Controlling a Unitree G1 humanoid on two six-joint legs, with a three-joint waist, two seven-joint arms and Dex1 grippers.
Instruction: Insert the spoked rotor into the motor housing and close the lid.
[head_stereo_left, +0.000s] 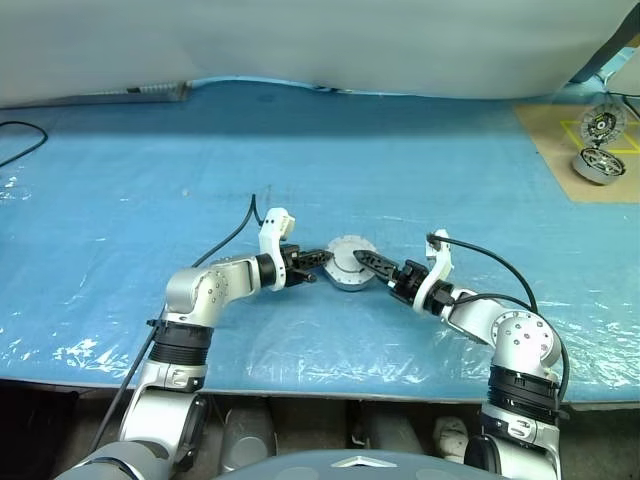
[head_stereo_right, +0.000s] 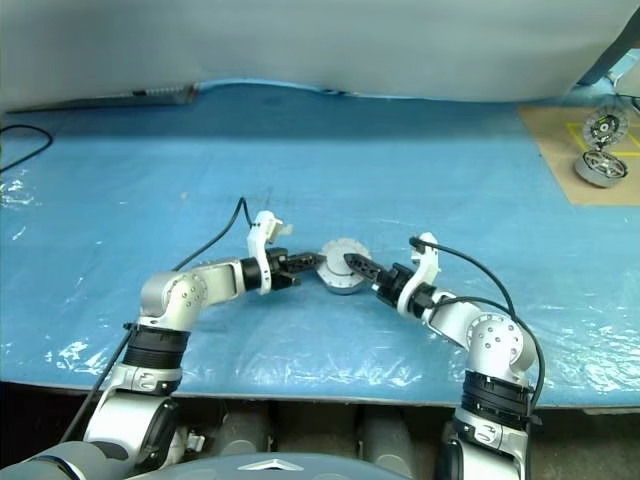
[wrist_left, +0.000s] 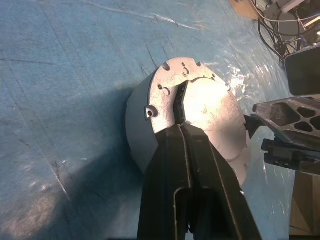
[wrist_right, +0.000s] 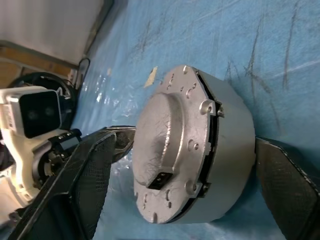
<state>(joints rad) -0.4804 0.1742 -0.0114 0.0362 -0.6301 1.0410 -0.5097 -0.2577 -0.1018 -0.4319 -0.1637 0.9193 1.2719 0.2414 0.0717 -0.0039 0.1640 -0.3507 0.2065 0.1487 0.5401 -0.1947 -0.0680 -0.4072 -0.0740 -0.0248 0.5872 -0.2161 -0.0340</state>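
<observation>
My right gripper will next grab the motor housing to let the lid (head_stereo_left: 348, 252) close fully. It should hold the housing across its flat faces, with one finger on the lid and the other on the bottom.
The motor housing (head_stereo_left: 345, 279) stands on the blue sheet in front of me, a silver drum. The lid (wrist_right: 165, 150) sits on it, plain grey face and raised hub showing. The housing's inside is hidden. My left gripper (wrist_left: 181, 127) is shut, and its tips rest against a slot at the lid's edge. From the other side, my right gripper (head_stereo_left: 360, 264) is open. One of its fingers (wrist_right: 75, 190) is over the lid, and the other finger (wrist_right: 290, 185) is low down by the housing's base.
A brown board (head_stereo_left: 560, 140) at the far right carries a dark spoked wheel (head_stereo_left: 603, 124) and a shiny silver unit (head_stereo_left: 598, 165). A black cable (head_stereo_left: 235, 232) runs from my left wrist across the sheet. The table's front edge is close below my arms.
</observation>
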